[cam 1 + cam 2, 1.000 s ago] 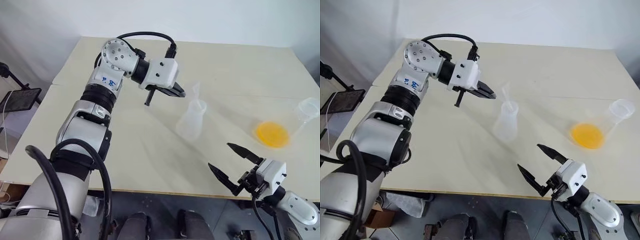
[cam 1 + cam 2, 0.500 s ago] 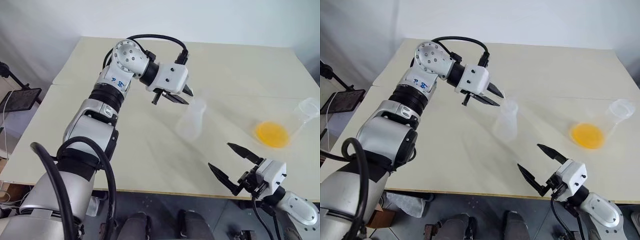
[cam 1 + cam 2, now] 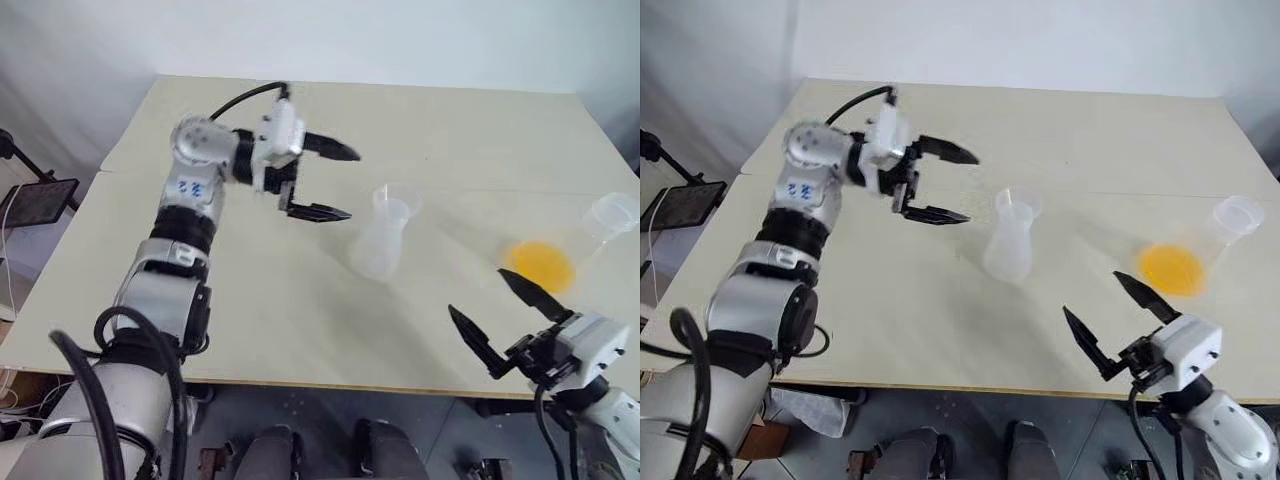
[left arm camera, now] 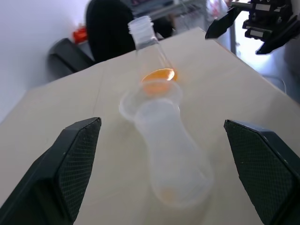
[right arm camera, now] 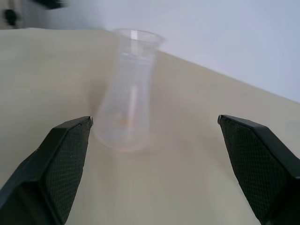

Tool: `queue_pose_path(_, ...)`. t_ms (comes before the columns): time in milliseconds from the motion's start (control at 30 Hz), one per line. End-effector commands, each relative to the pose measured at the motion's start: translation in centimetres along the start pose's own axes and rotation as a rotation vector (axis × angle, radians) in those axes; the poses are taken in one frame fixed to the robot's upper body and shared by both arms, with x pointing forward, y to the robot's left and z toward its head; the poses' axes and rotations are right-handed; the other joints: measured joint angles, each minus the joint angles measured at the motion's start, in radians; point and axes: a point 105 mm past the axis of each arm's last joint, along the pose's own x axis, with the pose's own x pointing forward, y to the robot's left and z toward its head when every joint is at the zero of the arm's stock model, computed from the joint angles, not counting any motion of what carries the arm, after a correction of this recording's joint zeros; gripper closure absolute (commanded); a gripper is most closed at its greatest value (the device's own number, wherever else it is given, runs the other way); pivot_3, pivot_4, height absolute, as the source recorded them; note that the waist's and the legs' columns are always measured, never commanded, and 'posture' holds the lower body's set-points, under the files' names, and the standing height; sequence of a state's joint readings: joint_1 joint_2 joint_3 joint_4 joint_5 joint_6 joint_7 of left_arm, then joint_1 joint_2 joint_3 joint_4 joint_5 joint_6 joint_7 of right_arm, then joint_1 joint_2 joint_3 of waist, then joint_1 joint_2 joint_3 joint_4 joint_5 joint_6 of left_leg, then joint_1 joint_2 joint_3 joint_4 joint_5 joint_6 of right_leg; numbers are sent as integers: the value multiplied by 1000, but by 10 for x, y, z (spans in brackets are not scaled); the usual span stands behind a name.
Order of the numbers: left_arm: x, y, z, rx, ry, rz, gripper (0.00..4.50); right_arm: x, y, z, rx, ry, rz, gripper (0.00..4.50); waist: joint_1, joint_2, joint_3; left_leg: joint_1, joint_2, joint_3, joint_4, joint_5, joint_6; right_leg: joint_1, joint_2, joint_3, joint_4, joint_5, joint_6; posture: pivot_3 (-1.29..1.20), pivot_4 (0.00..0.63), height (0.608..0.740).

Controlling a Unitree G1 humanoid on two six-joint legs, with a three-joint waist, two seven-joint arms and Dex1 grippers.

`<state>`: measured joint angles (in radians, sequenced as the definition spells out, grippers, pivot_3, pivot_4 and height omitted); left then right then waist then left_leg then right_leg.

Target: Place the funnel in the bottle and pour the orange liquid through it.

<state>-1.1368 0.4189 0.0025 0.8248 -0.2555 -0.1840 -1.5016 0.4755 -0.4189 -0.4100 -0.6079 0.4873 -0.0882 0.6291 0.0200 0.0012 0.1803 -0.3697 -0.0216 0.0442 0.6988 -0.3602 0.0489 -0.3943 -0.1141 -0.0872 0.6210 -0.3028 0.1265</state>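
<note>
The larger flask's base, where the orange liquid (image 3: pixel 540 263) pools, spreads wide. My right gripper grips the larger flask by its narrower neck (image 3: pixel 597 227) next, to pour.
The bottle (image 3: pixel 381 245), a small clear conical flask, stands upright mid-table. The funnel (image 3: pixel 397 200) sits in its neck, its flared clear rim showing at the top. The orange liquid (image 3: pixel 540 263) pools in the base of a larger clear flask (image 3: pixel 612 215) standing to the right. My left gripper (image 3: pixel 350 184) is open and hangs level just left of the bottle, pointing at it and holding nothing. My right gripper (image 3: pixel 476 294) is open near the table's front edge, right of the bottle and in front of the larger flask. In the left wrist view the bottle (image 4: pixel 164 154) lies ahead between the open fingers.
The cream table (image 3: pixel 280 300) has a seam (image 3: pixel 470 190) running across it behind the bottle. A black stand (image 3: pixel 35 195) sits off the table's left side. In the left wrist view, dark objects (image 4: pixel 108 28) lie past the far end of the table.
My left gripper opened and let go of the funnel, which now rests in the bottle's neck. The left hand drew back to the left and rolled. The right gripper shifted slightly right, still open.
</note>
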Motion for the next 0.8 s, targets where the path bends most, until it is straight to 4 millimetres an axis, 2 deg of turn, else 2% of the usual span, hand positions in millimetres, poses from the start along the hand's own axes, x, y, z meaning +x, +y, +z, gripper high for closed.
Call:
queue_pose_path(33,-18,-14,3,-26,-58,26,22,-17,-12,15,-48,-30,-101,0,1,0,0,0,0,0,0,0,0,0,0,0,0,0,0,0,150,740)
queue_pose_path(100,-32,-25,-11,-107,-75,120,22,-34,-18,15,-51,-7,-185,0,7,0,0,-1,-1,-2,1,0,0,1,-1,0,0,0,0,0,150,740)
queue_pose_path(200,-42,-50,-27,-187,-52,157,22,-62,-27,10,-81,49,-302,0,7,1,0,0,-2,-6,2,0,0,3,-2,7,0,0,0,0,150,740)
queue_pose_path(300,-50,-70,-36,-247,-51,218,22,-105,-36,-3,-98,155,-449,0,6,1,0,0,-2,-7,1,0,-1,3,-2,11,-1,0,0,0,150,740)
queue_pose_path(367,-50,-75,-37,-281,-57,232,22,-119,-34,-11,-110,218,-449,0,4,1,0,1,-1,-7,0,-1,-1,3,-3,13,-1,0,0,0,150,740)
queue_pose_path(467,-48,-78,-35,-289,-67,254,22,-138,-44,-12,-105,212,-556,0,-1,1,-1,1,-1,-6,0,-1,-2,3,-3,16,-2,0,-1,0,150,740)
queue_pose_path(567,-44,-82,-34,-294,-73,260,22,-136,-50,-12,-107,189,-578,0,-4,6,-3,3,0,-6,-1,-2,-3,3,-4,19,-2,-1,-2,0,150,740)
queue_pose_path(700,-39,-86,-32,-301,-86,256,22,-105,-62,-6,-87,113,-551,0,-22,8,-5,4,1,-5,-2,-2,-4,2,-4,20,-1,-1,-3,0,150,740)
queue_pose_path(800,-36,-90,-30,-302,-88,249,22,-83,-84,-7,-42,110,-591,0,-23,9,-5,4,1,-5,-2,-2,-4,2,-4,20,0,-2,-3,0,150,740)
